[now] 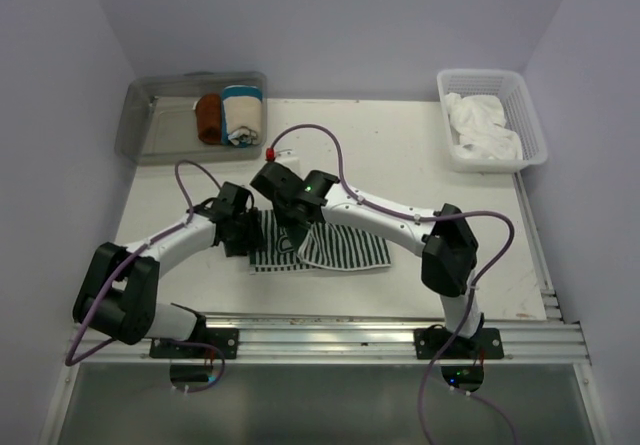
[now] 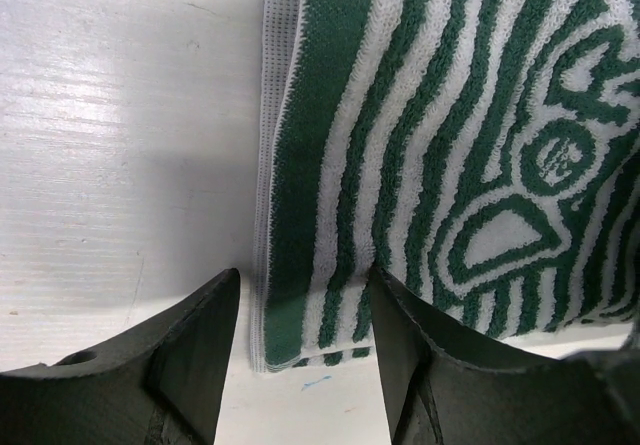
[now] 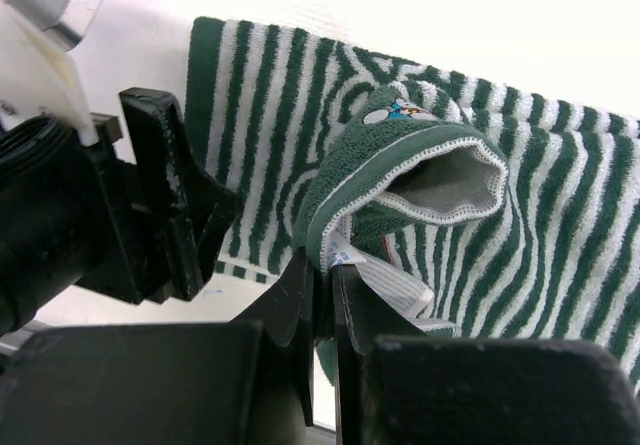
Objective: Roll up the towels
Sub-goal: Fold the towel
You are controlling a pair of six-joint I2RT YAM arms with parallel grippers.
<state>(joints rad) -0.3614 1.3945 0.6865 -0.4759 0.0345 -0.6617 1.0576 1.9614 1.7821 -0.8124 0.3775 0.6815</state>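
My fingers hold the towel's hem [image 3: 326, 223] short of the towel's striped left end [image 3: 213, 95], so next my right gripper should move the hem about 5 cm down and about 5 cm to the left before it lets go.
A green and white striped towel [image 1: 330, 248] lies folded on the table between the arms. My right gripper [image 3: 325, 265] is shut on the towel's hemmed edge [image 3: 400, 180] and holds it lifted in a loop above the rest of the towel. It sits over the towel's left part [image 1: 290, 233]. My left gripper [image 2: 305, 305] is open and low at the towel's left corner [image 2: 285, 335], one finger [image 2: 195, 335] on bare table, the other finger [image 2: 410, 325] over the stripes. It is at the towel's left end [image 1: 243, 237].
A clear bin [image 1: 190, 115] at the back left holds a brown roll [image 1: 209, 118] and a white and teal roll [image 1: 242, 113]. A white basket [image 1: 492, 120] at the back right holds white towels [image 1: 480, 125]. The left gripper's body [image 3: 150, 205] is close beside the right fingers.
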